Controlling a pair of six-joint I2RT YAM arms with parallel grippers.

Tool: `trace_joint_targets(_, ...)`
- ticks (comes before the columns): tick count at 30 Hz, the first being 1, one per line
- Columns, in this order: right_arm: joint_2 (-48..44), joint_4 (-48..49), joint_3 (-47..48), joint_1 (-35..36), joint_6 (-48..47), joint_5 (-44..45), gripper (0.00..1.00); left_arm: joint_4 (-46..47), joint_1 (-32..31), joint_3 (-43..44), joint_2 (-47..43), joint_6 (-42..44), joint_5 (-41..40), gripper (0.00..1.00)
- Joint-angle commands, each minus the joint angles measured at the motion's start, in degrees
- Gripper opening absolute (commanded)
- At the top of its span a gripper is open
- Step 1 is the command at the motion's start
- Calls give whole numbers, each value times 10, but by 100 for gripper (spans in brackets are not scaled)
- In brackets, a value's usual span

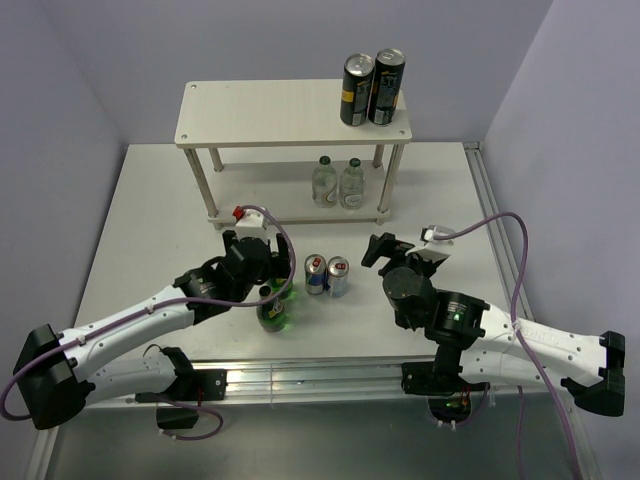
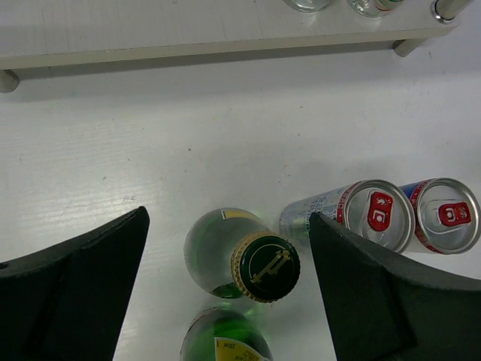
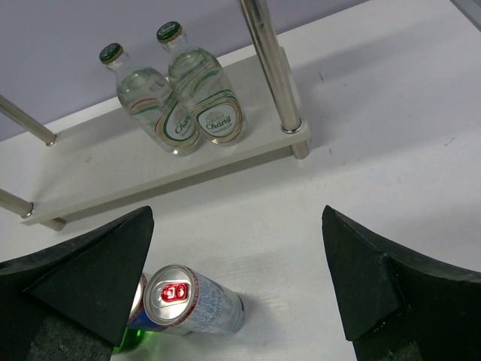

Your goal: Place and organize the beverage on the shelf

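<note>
In the left wrist view my fingers reach past the bottle's dark cap [image 2: 265, 267] on both sides, so it is now time for my left gripper to close on the bottle.
Two green glass bottles stand on the table. One with a dark gold-rimmed cap [image 2: 264, 268] rises between the fingers of my open left gripper [image 2: 228, 218], with a gap on each side. The other [image 2: 225, 340] stands just nearer. In the top view they [image 1: 275, 308] are under my left gripper [image 1: 272, 280]. Two silver-blue-red cans [image 1: 327, 275] stand just right of them, and the nearer can [image 2: 376, 214] is beside my right finger. Two clear green-capped bottles [image 3: 180, 105] stand on the lower board [image 3: 98, 177] of the shelf [image 1: 260, 112]. My right gripper [image 3: 239, 226] hangs open over bare table, with a can [image 3: 192, 301] by its left finger.
Two tall dark cans [image 1: 372, 88] stand at the right end of the shelf's top board. A thin metal shelf leg [image 3: 272, 71] rises right of the clear bottles. My right gripper [image 1: 388, 250] is right of the cans. The table's right rim [image 1: 490, 200] runs alongside.
</note>
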Motion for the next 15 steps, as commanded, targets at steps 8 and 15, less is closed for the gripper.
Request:
trace_joint_targets(8,-1,-13,-9,3,32,25,98,-1,-7,0,4,-28,-39,71)
trace_joint_targets(15,-2,-20,-12,3,39,29,97,27,-7,-9,19,-16,-38,41)
